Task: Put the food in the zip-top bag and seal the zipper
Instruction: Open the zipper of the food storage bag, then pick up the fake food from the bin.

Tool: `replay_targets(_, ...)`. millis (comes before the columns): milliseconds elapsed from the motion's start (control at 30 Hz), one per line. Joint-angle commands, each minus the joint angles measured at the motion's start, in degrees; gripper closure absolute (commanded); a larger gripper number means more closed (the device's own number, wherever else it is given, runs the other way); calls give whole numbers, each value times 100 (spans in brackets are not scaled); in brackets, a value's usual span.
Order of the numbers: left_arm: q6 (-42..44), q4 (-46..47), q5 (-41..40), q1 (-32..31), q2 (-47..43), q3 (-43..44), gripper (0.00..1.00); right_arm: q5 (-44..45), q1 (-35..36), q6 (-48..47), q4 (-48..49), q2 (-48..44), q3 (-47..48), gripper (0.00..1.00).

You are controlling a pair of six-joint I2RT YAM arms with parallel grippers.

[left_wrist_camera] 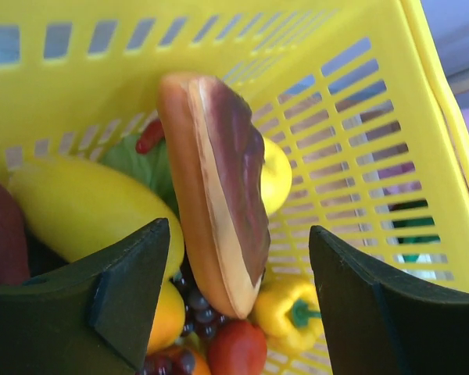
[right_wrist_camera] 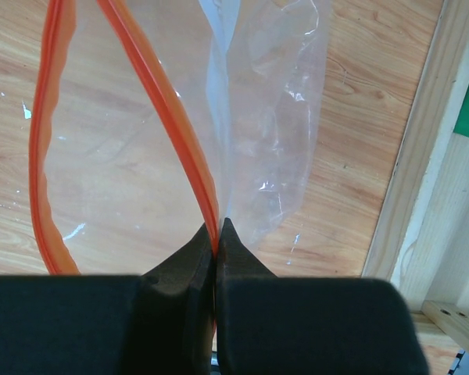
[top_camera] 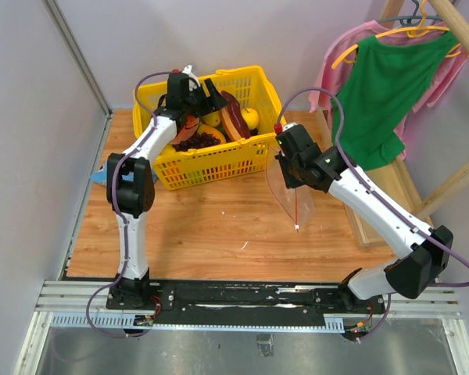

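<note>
The near end of the piece shows below my left gripper's fingertips. My left gripper should go about 3 cm to the right and about 2 cm lower before it closes on the orange-brown piece (top_camera: pixel 234 119) (left_wrist_camera: pixel 223 209).
The food lies in a yellow lattice basket (top_camera: pixel 219 160) at the back of the table. My left gripper (top_camera: pixel 209 95) hangs open inside it. In the left wrist view the left gripper (left_wrist_camera: pixel 238 234) straddles a long orange-brown piece with a dark maroon face (left_wrist_camera: pixel 219 187) without touching it. Around it lie a yellow oval fruit (left_wrist_camera: pixel 78 207), dark purple grapes (left_wrist_camera: pixel 194 301), a yellow pepper (left_wrist_camera: pixel 285 308) and a red piece (left_wrist_camera: pixel 236 350). My right gripper (top_camera: pixel 286 162) (right_wrist_camera: pixel 217 226) is shut on the orange zipper (right_wrist_camera: pixel 152 86) of the clear zip-top bag (top_camera: pixel 291 195) (right_wrist_camera: pixel 270 117), which hangs open and empty above the table.
A wooden rack (top_camera: pixel 371 223) stands at the right, with a green shirt (top_camera: pixel 383 86) and a pink garment (top_camera: pixel 332 58) on hangers. A grey wall (top_camera: pixel 31 117) borders the left. A green cabbage (left_wrist_camera: pixel 137 160) sits in the basket.
</note>
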Motion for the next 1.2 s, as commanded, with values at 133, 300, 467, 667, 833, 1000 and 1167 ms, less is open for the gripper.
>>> replay_targets(133,-37,232,-184,-1,860,1116,24,-79,-89,-67,74,-15,-160,99)
replay_targets(300,-192,397,80,0,1205,1228,26,-57,-97,-63,74,-8,-172,99)
replay_targets(467,-311,666,594,-1,1238,1143,38,-59,-99,-77,77,35,-146,99)
replay_targets(667,-178,1159,1036,-1,925,761,75,-59,-106,-82,74,72,-108,99)
replay_targets(833,-86,1272,1166,-1,596,511,99,-67,-109,-102,75,99,-40,99)
replay_targets(1000,139,1162,1102,-1,147,284,100,-77,-136,-85,47,116,21,99)
replay_targets(1167,335,1044,935,-4,-398,87,100,-112,-184,-111,37,121,108,99)
